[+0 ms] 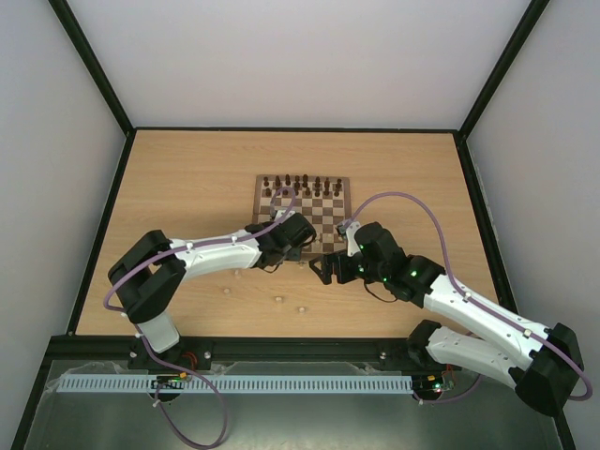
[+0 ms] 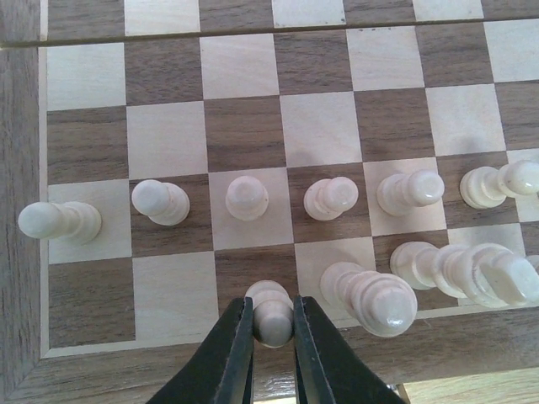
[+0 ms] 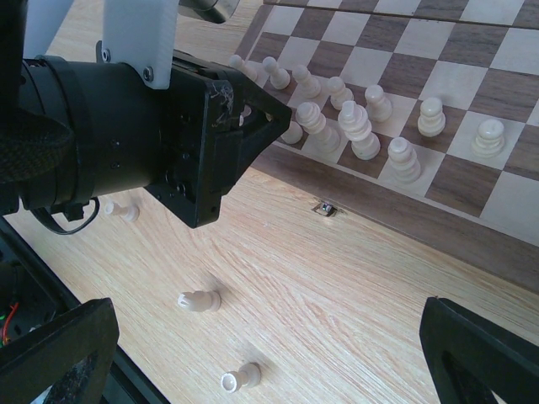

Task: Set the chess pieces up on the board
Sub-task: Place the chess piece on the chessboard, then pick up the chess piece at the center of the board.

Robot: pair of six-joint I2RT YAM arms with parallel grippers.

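My left gripper releases the held cream piece now, since the piece's base sits in its dark square and the piece would stand on that square.
The board [image 1: 323,211] lies mid-table, with dark pieces along its far row. In the left wrist view my left gripper [image 2: 274,326] is shut on a cream piece [image 2: 271,305] that stands on a dark square in the board's [image 2: 17,168] nearest row. A row of cream pawns [image 2: 247,198] stands one rank further in, and taller cream pieces [image 2: 370,295] stand to the right of the held one. My right gripper [image 3: 261,362] is wide open and empty above the bare table, near three loose cream pieces [image 3: 200,300] [image 3: 237,379].
My left arm's wrist [image 3: 168,143] fills the upper left of the right wrist view, close to the board's near edge [image 3: 472,244]. Four loose cream pieces [image 1: 278,300] stand on the table in front of the board. Both grippers [image 1: 298,246] [image 1: 323,267] are close together.
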